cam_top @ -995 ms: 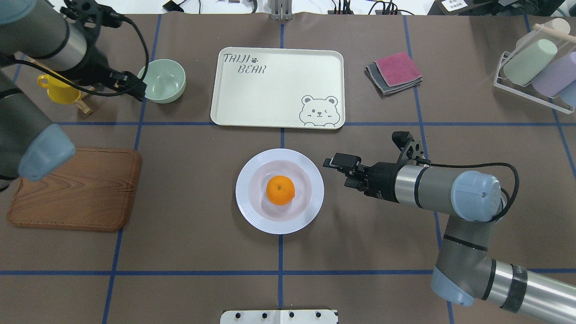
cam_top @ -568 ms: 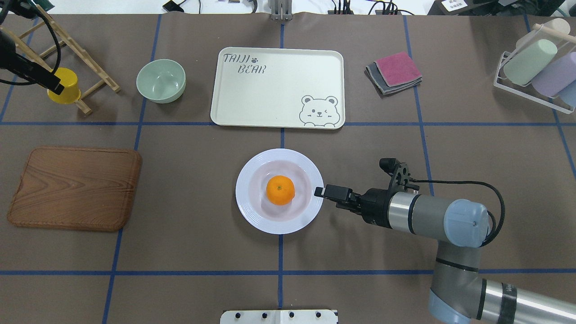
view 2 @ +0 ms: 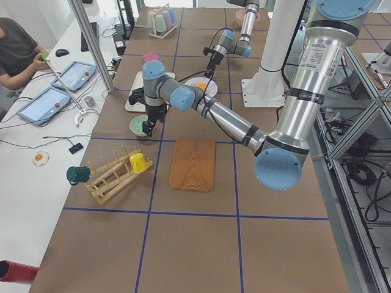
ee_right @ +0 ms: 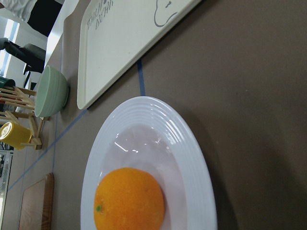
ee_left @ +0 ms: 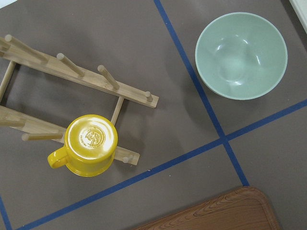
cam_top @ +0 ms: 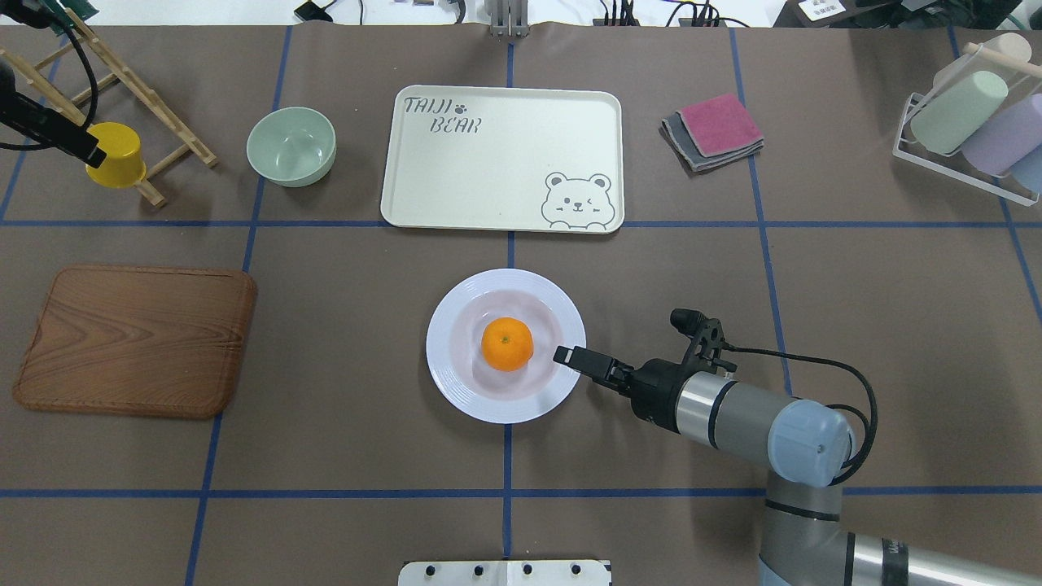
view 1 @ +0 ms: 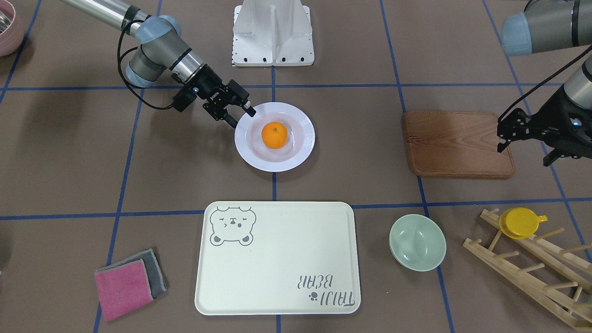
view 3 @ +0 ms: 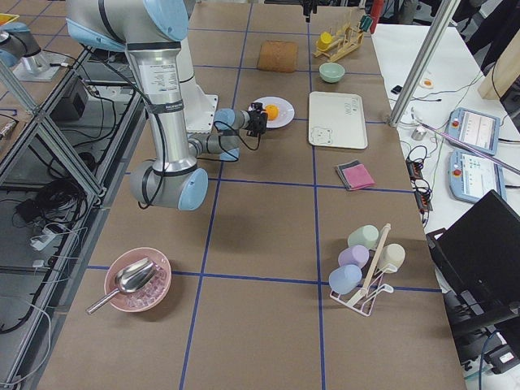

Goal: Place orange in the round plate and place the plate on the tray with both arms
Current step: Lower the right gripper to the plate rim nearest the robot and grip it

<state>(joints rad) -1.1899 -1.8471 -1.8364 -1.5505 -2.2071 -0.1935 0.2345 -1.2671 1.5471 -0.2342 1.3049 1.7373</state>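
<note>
The robot's right gripper will next pick up the white round plate by its rim (view 1: 241, 123), to put the plate with its orange on the tray (view 1: 277, 258).
The orange (cam_top: 506, 343) lies in the middle of the white round plate (cam_top: 444, 362), which rests on the table just in front of the cream tray (cam_top: 488, 163). My right gripper (cam_top: 567, 356) is open at the plate's right rim, its upper finger reaching over the rim. In the front-facing view the right gripper (view 1: 240, 117) has its fingers apart at the plate (view 1: 303, 144) edge beside the orange (view 1: 274, 134). The right wrist view shows the orange (ee_right: 128, 199), the ridged plate rim (ee_right: 192, 153) and the tray (ee_right: 124, 43) beyond. My left gripper (cam_top: 85, 150) hangs open, far left, holding nothing.
A pale green bowl (cam_top: 291, 146) stands left of the tray. A yellow cup (cam_top: 118, 165) hangs on a wooden rack. A wooden board (cam_top: 134, 340) lies at the left, folded cloths (cam_top: 715, 130) right of the tray, and a rack of cups (cam_top: 969, 122) far right.
My right gripper has moved in from the plate's right and now reaches over its rim. My left arm has pulled back to the far left edge. Orange and plate have not moved.
</note>
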